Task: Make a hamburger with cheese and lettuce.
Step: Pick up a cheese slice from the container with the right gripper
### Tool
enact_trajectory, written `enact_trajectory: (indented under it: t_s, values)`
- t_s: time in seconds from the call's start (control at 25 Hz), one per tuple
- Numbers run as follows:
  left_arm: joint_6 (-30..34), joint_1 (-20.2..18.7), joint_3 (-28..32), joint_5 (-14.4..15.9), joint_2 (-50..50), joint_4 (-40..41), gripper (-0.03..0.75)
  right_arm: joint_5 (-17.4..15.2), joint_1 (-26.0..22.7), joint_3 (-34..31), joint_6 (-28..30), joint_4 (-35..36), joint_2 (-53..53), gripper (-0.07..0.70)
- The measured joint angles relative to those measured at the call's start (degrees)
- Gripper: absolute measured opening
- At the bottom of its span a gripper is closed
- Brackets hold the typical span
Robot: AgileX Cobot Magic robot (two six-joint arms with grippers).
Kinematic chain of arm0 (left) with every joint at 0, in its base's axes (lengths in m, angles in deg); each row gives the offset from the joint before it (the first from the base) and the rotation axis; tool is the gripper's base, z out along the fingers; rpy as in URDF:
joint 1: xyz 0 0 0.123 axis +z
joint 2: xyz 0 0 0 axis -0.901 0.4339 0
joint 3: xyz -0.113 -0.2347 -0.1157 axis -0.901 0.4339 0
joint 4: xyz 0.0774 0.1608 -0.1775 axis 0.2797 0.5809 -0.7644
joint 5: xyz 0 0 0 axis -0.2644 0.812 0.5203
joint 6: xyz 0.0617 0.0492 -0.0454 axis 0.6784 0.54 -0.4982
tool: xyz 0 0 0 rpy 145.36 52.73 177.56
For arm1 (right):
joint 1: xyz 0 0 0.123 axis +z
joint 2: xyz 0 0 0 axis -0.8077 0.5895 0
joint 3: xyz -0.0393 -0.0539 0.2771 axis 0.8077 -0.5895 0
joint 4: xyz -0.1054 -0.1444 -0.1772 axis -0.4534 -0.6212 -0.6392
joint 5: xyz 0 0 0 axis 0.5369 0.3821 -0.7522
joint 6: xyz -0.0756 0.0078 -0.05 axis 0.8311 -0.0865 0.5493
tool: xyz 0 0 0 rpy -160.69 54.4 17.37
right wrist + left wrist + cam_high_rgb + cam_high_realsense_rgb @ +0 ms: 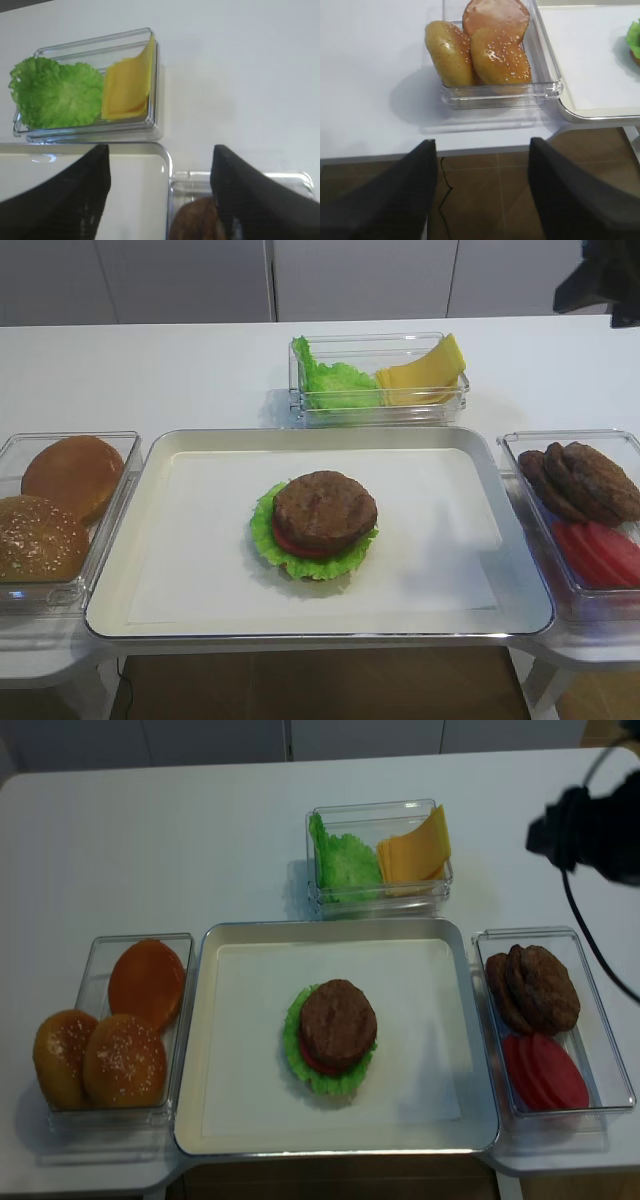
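Next, my right gripper grabs the yellow cheese slice by its top corner (pixel 438 811) to add cheese to the hamburger (pixel 338 1025).
The hamburger (pixel 322 520) (pixel 338 1025), a brown patty on a red tomato slice and green leaf, sits mid-tray. Its green edge shows in the left wrist view (pixel 635 35). Yellow cheese slices (pixel 425 375) (pixel 127 87) (pixel 412 850) lean in a clear box beside the lettuce (pixel 335 385) (pixel 55 92) behind the tray. My right gripper (pixel 160 148) is open and empty, above the tray's back right corner, short of the cheese; its arm (pixel 590 825) shows at upper right. My left gripper (pixel 482 141) is open and empty, off the table's front edge, near the buns.
The silver tray (pixel 160 455) fills the table's middle. A clear box of tan buns (pixel 60 505) (pixel 490 50) stands to its left. A clear box with loose patties (pixel 585 480) (pixel 195 220) and tomato slices (pixel 600 550) stands to its right.
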Motion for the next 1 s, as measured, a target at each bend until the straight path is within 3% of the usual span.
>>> enact_trajectory:
  t_s: [0.2, 0.56, 0.8, 1.0]
  values:
    - [0.0, 0.0, 0.0, 0.0, 0.0, 0.0, 0.433, -3.2, 0.0, 12.88, 2.1, 3.39, 13.0, 0.445]
    - [0.0, 0.0, 0.0, 0.0, 0.0, 0.0, 0.433, -10.63, 0.0, 33.72, 3.49, 6.8, 33.26, 0.438]
    - [0.0, 0.0, 0.0, 0.0, 0.0, 0.0, 0.433, -12.38, 0.0, 40.55, 4.9, 10.02, 41.62, 0.425]
    - [0.0, 0.0, 0.0, 0.0, 0.0, 0.0, 0.433, -12.52, 0.0, 42.1, 7.34, 12.58, 45.61, 0.389]
